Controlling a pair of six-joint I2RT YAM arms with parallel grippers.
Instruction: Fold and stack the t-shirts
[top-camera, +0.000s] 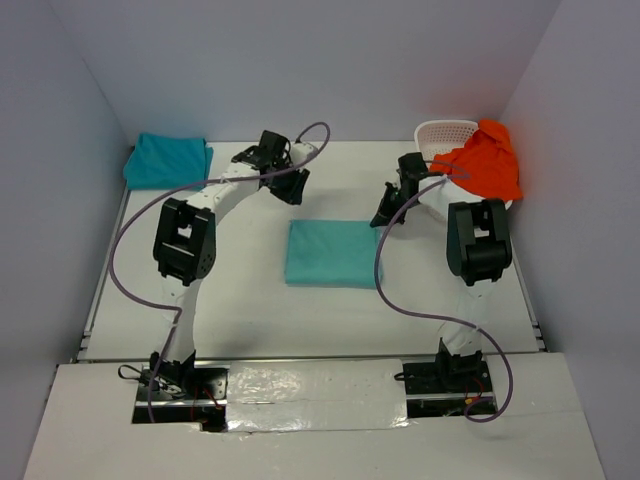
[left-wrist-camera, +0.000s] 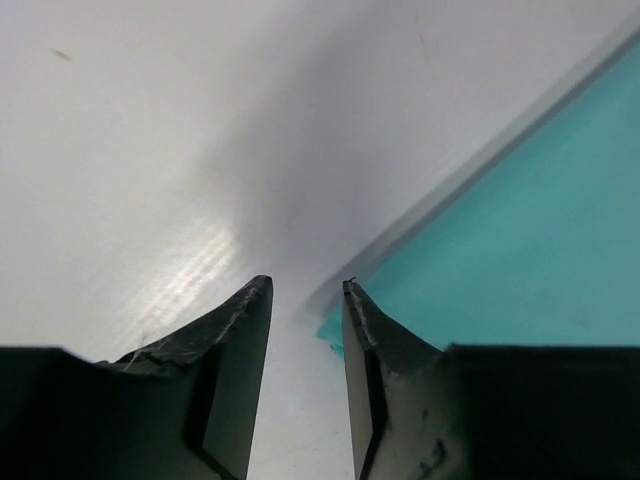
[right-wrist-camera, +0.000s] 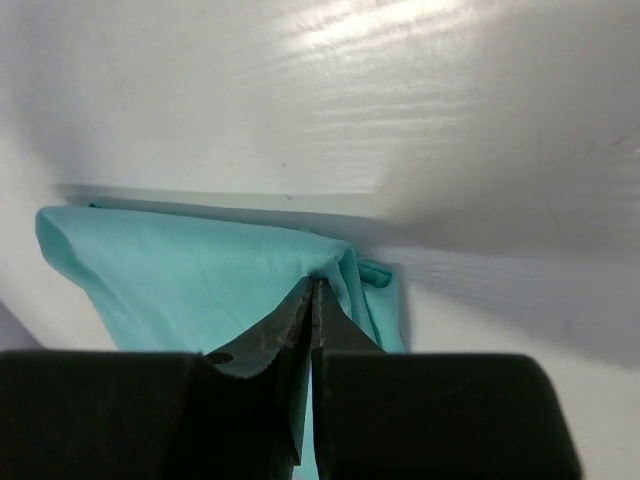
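I need to grab the folded mint-aqua t-shirt next by its far corner beside my left gripper, using that gripper, to stack it over the teal blue t-shirt.
A mint-aqua t-shirt lies folded into a rectangle at the middle of the table. My right gripper is at its far right corner, and in the right wrist view my right gripper is shut on a puckered fold of the mint-aqua t-shirt. My left gripper hovers just beyond the far left corner; in the left wrist view my left gripper is open and holds nothing, with the mint-aqua t-shirt beside its right finger. A teal blue t-shirt lies folded at the back left. An orange t-shirt hangs over the basket.
A white mesh basket stands at the back right corner under the orange cloth. Pale walls close in the table on three sides. Purple cables loop from both arms over the near half of the table.
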